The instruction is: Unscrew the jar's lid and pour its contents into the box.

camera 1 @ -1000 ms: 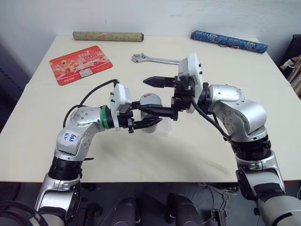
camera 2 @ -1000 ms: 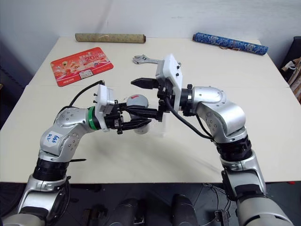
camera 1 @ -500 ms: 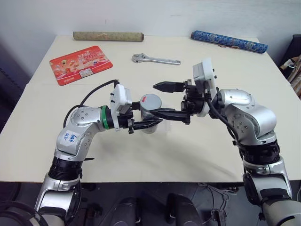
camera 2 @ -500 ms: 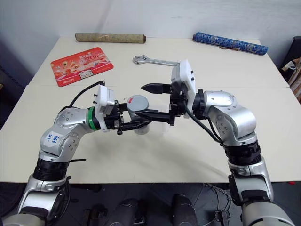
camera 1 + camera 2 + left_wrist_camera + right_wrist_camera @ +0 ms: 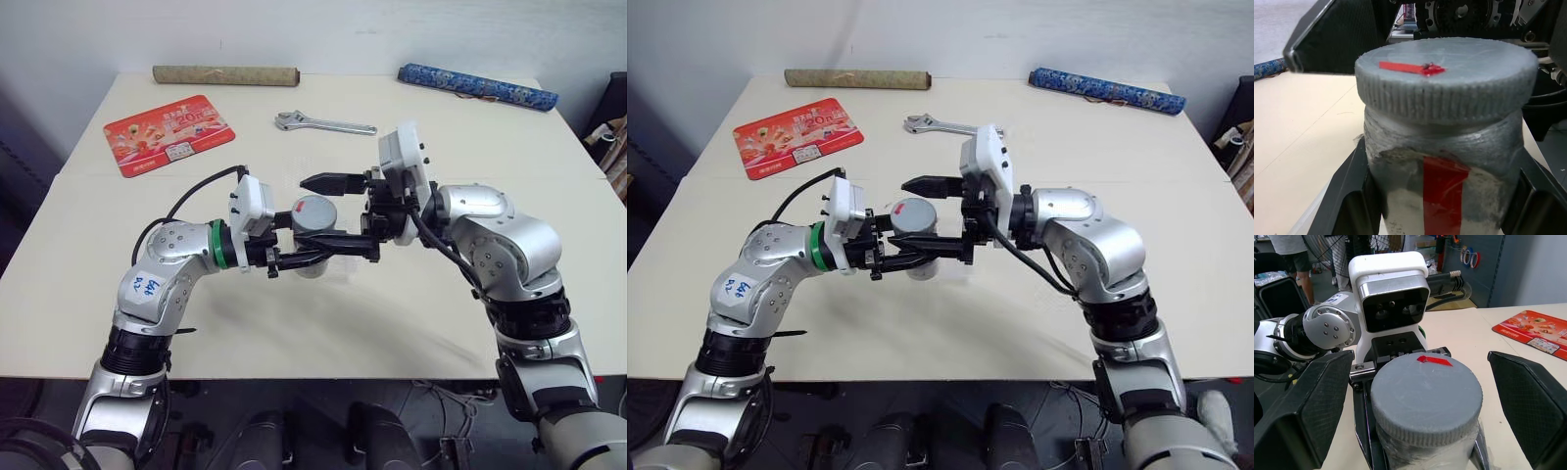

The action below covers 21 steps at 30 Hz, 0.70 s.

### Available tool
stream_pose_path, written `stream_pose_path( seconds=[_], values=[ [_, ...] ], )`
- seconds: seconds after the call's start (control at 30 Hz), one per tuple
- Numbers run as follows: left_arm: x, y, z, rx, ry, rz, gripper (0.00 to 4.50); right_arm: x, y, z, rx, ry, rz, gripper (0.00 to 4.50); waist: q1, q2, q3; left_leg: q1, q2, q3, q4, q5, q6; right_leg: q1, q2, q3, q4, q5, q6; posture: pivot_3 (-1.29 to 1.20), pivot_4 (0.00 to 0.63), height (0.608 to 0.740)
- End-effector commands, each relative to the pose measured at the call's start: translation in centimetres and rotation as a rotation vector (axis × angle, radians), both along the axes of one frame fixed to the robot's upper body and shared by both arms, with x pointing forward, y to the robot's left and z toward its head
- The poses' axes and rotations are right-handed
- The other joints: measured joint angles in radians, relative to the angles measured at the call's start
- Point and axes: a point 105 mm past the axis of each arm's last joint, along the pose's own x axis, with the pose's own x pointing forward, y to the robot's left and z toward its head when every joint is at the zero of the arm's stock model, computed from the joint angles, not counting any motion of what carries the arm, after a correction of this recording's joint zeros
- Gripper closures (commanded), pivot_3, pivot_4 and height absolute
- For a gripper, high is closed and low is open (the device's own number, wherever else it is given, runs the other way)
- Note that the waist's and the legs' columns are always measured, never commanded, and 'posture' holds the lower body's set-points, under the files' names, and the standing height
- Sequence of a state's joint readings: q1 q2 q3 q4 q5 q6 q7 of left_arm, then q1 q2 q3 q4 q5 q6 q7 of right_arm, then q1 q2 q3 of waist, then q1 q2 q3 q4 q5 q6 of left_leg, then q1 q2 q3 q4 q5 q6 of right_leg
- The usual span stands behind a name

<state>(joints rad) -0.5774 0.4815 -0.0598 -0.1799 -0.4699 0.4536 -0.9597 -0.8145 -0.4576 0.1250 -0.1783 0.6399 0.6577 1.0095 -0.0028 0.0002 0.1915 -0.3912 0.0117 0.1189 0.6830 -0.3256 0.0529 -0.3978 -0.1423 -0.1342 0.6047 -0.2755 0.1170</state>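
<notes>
My right gripper should close on the grey lid (image 5: 1426, 399) now, because its fingertips reach past the lid, one on each side of the jar.
The whitish jar (image 5: 1444, 161) with a red stripe is held upright above the table, my left gripper (image 5: 312, 241) shut around its body. Its grey lid (image 5: 315, 210) sits on top, marked with a bit of red tape. My right gripper (image 5: 1425, 396) is open and reaches in from the right. One of its fingers (image 5: 1303, 406) stands on each side of the lid, with a gap between pad and lid. The clear box (image 5: 343, 271) is faint on the table just below the jar. The contents are hidden inside the jar.
A wrench (image 5: 323, 123) lies behind the arms. A red printed mat (image 5: 168, 133) is at the back left. A brown roll (image 5: 224, 74) and a blue patterned roll (image 5: 477, 86) lie along the far edge. A person (image 5: 1288, 249) stands off in the background.
My right gripper drew back to the right from the lid, then returned so its open fingers flank the lid again. The left gripper and jar stayed still.
</notes>
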Motion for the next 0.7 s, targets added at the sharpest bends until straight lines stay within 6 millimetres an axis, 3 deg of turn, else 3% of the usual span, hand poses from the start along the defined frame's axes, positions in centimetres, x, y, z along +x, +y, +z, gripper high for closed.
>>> stream_pose_path(
  seconds=[0.03, 0.1, 0.23, 0.4, 0.57, 0.63, 0.7],
  values=[
    [-0.6, -0.3, 0.9, -0.012, -0.042, -0.027, 2.13, -0.6, 0.4, 0.7, 0.009, -0.037, 0.018, 0.19, -0.001, 0.0, 0.0, 0.0, 0.0, 0.0, 0.0, 0.0, 0.0, 0.0, 0.0, 0.0, 0.0, 0.0, 0.0, 0.0, 0.15, 0.74],
    [-0.6, -0.3, 0.9, -0.013, -0.042, -0.027, 2.13, -0.5, 0.5, 0.8, 0.017, -0.035, 0.015, 0.58, -0.001, 0.0, 0.0, 0.0, 0.0, 0.0, 0.0, 0.0, 0.0, 0.0, 0.0, 0.0, 0.0, 0.0, 0.0, 0.0, 0.15, 0.74],
    [-0.6, -0.2, 0.9, -0.013, -0.04, -0.026, 2.13, -0.8, 0.5, 1.0, 0.059, -0.016, 0.04, 1.91, -0.001, 0.0, 0.0, 0.0, 0.0, 0.0, 0.0, 0.0, 0.0, 0.0, 0.0, 0.0, 0.0, 0.0, 0.0, 0.0, 0.15, 0.74],
    [-0.6, 0.0, 0.7, -0.011, -0.036, -0.021, 2.13, -1.9, -0.3, 3.0, 0.254, 0.163, 0.135, 1.97, -0.001, 0.0, 0.0, 0.0, 0.0, 0.0, 0.0, 0.0, 0.0, 0.0, 0.0, 0.0, 0.0, 0.0, 0.0, 0.0, 0.15, 0.74],
    [-0.6, 0.8, 0.7, -0.018, -0.038, -0.007, 2.13, -1.4, -3.6, 4.8, 0.413, 0.332, 0.104, 1.97, 0.0, 0.0, 0.0, 0.0, 0.0, -0.001, 0.0, 0.0, 0.0, 0.0, -0.001, 0.0, 0.0, 0.0, 0.0, 0.0, 0.15, 0.74],
    [-0.5, 1.1, 0.9, -0.026, -0.047, 0.003, 2.13, -0.7, -5.1, 4.2, 0.399, 0.29, 0.0, 1.97, 0.001, 0.0, 0.0, 0.0, 0.0, -0.001, 0.0, 0.0, 0.0, 0.0, -0.001, 0.0, 0.0, 0.0, 0.0, 0.0, 0.15, 0.74],
    [-0.3, 1.6, 1.2, -0.034, -0.061, 0.016, 2.13, 0.6, -7.1, 2.4, 0.33, 0.195, -0.162, 1.97, 0.002, 0.0, 0.0, 0.0, 0.0, -0.001, 0.0, 0.0, 0.001, 0.0, -0.001, 0.0, 0.0, 0.0, 0.0, 0.0, 0.15, 0.74]
  ],
)
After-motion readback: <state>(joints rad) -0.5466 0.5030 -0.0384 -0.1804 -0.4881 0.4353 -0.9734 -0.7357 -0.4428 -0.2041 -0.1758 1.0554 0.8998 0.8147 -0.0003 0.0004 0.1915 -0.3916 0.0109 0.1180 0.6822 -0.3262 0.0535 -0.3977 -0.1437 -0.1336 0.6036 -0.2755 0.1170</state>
